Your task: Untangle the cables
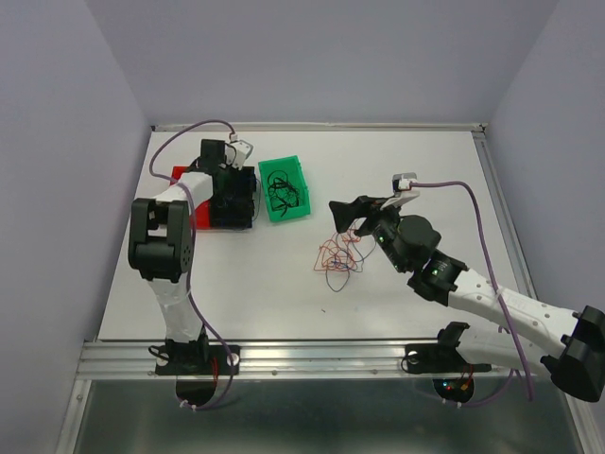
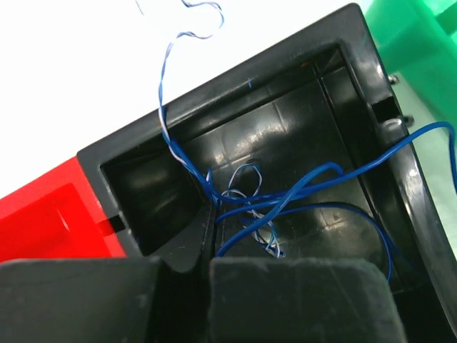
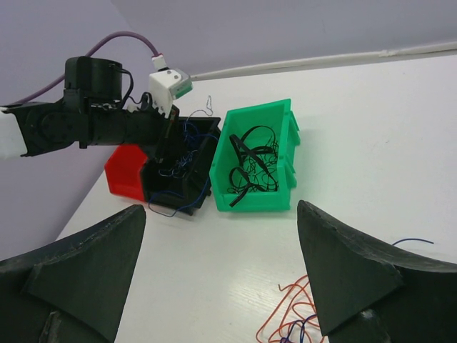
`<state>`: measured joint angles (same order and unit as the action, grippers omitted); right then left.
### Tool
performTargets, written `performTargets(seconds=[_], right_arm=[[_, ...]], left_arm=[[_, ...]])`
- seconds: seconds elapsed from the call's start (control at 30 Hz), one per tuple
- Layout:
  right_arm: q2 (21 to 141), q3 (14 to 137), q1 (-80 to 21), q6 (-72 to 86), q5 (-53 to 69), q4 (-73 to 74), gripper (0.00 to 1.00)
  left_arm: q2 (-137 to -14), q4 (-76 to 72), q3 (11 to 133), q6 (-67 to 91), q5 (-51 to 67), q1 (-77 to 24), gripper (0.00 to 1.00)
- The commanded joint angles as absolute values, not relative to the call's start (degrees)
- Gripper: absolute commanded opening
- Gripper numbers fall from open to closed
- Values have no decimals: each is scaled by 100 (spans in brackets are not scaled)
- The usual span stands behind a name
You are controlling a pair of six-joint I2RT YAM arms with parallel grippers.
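Note:
My left gripper's fingers hold the blue cables inside the black bin's sides, and the cables would end in that bin, so it is now time to release them.
A loose clump of red and blue cables lies on the white table; its far part shows in the right wrist view. My right gripper hovers well above and behind the clump, jaws wide open and empty. My left gripper reaches into a black bin. In the left wrist view it is shut, with thin blue cables running out from the seam between the fingers into the bin. A blue-white twisted strand rises over the bin's rim.
A green bin holding black cables stands right of the black bin. A red bin sits on its left. One blue loop hangs out over the black bin's front onto the table. Walls enclose the table.

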<state>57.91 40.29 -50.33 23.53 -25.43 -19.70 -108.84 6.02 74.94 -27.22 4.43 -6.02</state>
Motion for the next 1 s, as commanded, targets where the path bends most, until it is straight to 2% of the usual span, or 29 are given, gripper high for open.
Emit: performTargets(seconds=[0.0, 0.1, 0.13, 0.23, 0.27, 0.43, 0.57, 0.73, 0.83, 0.97], right_arm=[[5695, 3902, -5071, 2276, -2698, -2057, 91], [5783, 3946, -5071, 2294, -2690, -2013, 91], [5818, 3972, -5071, 2294, -2681, -1987, 91], [5827, 3973, -5071, 2303, -2698, -1969, 91], [5827, 3973, -5071, 2303, -2716, -1969, 91], [5801, 3973, -5071, 2312, -2725, -1969, 91], [5818, 3973, -5071, 2329, -2725, -1960, 91], [5845, 3990, -5071, 2320, -2707, -1960, 91], [5836, 3990, -5071, 2320, -2707, -1960, 91], [5853, 3990, -5071, 2320, -2707, -1960, 91]], left_arm=[[-10986, 826, 7699, -2531, 317, -642, 0], [-10960, 809, 7611, -2557, 290, -694, 1], [-10786, 800, 7524, -2558, 290, -686, 13], [-10181, 633, 7252, -2575, 237, -686, 27], [-10030, 694, 7207, -2593, 255, -686, 35], [-9309, 1142, 7084, -2768, 272, -694, 52], [-8984, 1441, 6970, -2979, 193, -694, 59], [-8789, 1871, 7206, -3190, 342, -694, 63], [-9078, 2109, 7864, -3173, 334, -668, 65], [-10279, 2793, 9627, -3015, 544, -598, 66]])
